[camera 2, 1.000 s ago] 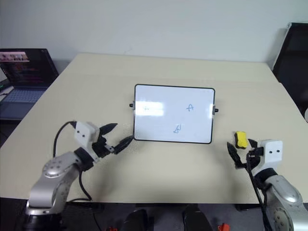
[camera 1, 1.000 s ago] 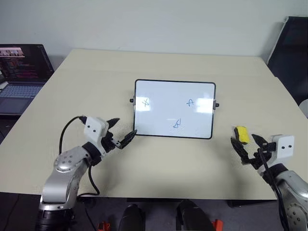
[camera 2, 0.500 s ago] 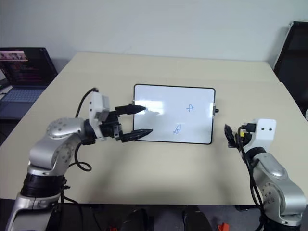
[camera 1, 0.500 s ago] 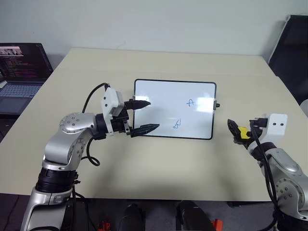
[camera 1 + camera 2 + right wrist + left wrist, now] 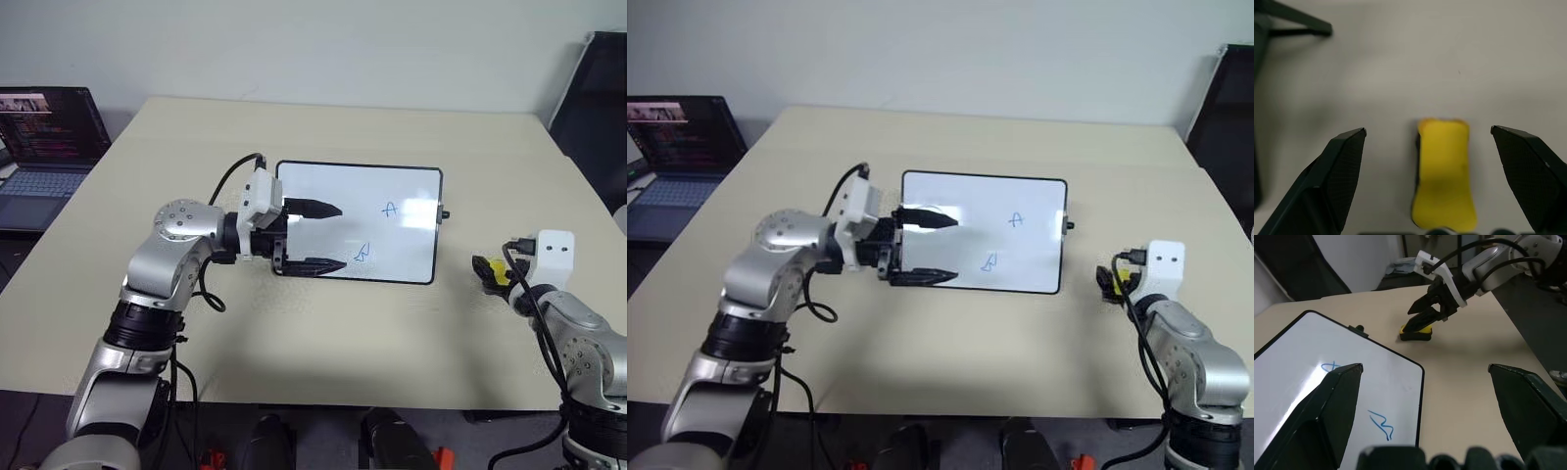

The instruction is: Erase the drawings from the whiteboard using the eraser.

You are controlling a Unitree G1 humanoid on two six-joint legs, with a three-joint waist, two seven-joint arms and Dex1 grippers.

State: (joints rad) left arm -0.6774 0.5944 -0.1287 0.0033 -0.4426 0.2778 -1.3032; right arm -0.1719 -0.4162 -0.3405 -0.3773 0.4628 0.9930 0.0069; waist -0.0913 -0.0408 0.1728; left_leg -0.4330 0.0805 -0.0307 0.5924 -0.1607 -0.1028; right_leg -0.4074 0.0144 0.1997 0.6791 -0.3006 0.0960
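My right gripper grabs the yellow eraser [image 5: 1444, 174] across its long sides next, to wipe the blue drawings off the whiteboard.
The whiteboard [image 5: 392, 235] lies flat in the middle of the table, with two blue drawings showing, one [image 5: 388, 209] at the upper right and one [image 5: 361, 253] near its front edge. My left gripper [image 5: 342, 237] hovers open over the board's left part, pointing right, and its upper finger covers the spot near the left edge. The yellow eraser [image 5: 1444, 174] lies on the table to the right of the board. My right gripper [image 5: 1427, 131] is open just above it with one finger on either side of it, not touching it.
An open laptop [image 5: 44, 147] sits off the table's left side. A black chair [image 5: 593, 88] stands at the far right. The beige table [image 5: 323, 343] has bare room in front of and behind the board.
My left arm rose and swung right, from the board's front left corner to over the board. My right gripper tipped forward and down until its fingers straddle the eraser.
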